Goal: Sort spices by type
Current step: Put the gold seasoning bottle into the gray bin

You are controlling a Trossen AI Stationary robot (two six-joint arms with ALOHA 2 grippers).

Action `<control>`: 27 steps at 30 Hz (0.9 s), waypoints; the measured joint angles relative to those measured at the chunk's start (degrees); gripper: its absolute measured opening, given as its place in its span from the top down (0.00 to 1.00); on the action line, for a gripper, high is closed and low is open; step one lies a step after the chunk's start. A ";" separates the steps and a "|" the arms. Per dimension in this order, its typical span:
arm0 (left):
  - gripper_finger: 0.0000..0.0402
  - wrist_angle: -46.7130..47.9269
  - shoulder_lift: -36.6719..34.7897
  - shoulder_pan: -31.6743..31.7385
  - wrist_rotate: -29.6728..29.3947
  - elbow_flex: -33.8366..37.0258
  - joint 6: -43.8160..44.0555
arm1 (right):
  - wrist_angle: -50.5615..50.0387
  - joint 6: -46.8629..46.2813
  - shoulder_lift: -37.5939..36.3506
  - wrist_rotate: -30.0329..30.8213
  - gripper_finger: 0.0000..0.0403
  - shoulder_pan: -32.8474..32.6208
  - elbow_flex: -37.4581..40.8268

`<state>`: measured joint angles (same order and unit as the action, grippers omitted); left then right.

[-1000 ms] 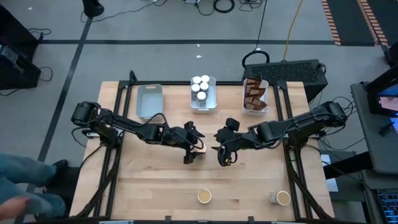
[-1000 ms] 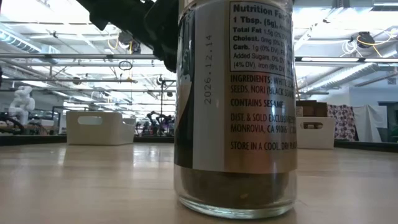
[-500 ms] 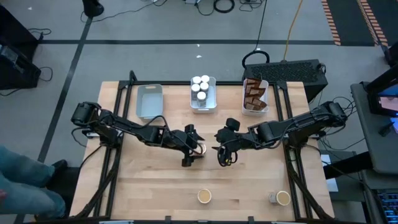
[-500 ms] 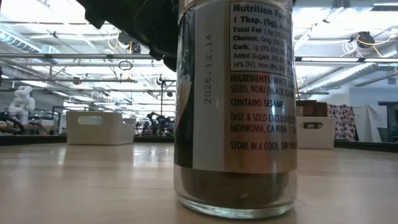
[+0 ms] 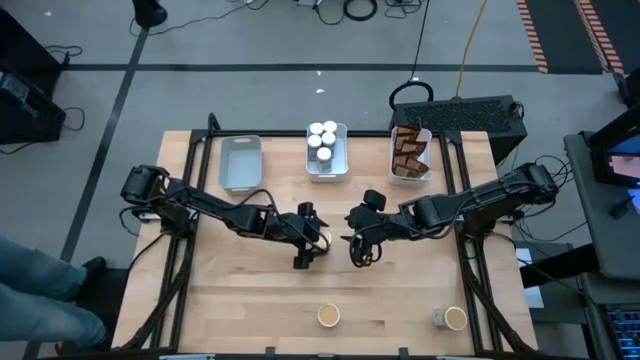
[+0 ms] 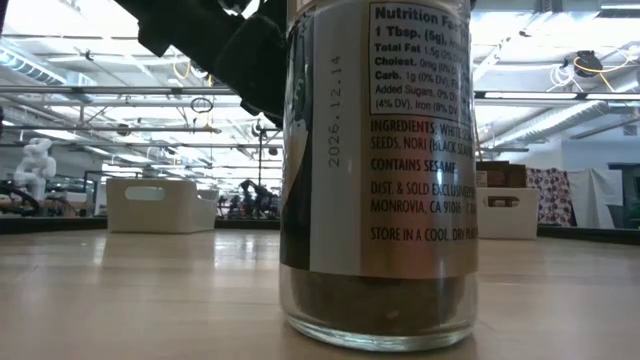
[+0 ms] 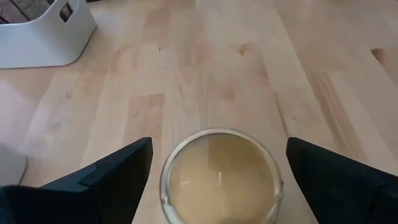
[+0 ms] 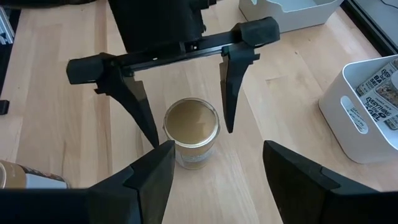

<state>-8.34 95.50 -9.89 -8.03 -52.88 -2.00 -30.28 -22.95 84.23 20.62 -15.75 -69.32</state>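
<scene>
My left gripper should next grab the tan-topped bottle by its round rim (image 7: 221,132). Then the bottle can be sorted into the grey tray.
A round tan-topped bottle (image 7: 221,180) stands upright on the wooden table (image 5: 250,290) near its middle. My left gripper (image 5: 318,240) is open, with one finger (image 8: 140,115) on each side of the bottle and a gap showing at both sides. My right gripper (image 8: 217,180) hovers open and empty just right of the bottle, pointing at it. At the far edge, white-capped jars (image 5: 322,140) stand in a white tray and brown pouches (image 5: 406,152) in another.
An empty grey tray (image 5: 240,160) sits at the far left. Two more tan-topped bottles (image 5: 328,316) (image 5: 456,318) stand near the front edge, with the side of the right one showing. A labelled glass jar (image 6: 380,170) fills the low view.
My left gripper has sunk a little closer around the bottle near the table's middle and rolled slightly, its fingers still open. The bottle has stayed where it was.
</scene>
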 joint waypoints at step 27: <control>0.07 1.79 1.18 0.17 -0.28 -0.02 0.20 | -0.56 -0.16 0.00 0.01 0.44 0.00 0.00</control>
<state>-6.55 96.68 -9.72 -8.32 -52.90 -1.80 -30.84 -23.11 84.23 20.63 -15.75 -69.32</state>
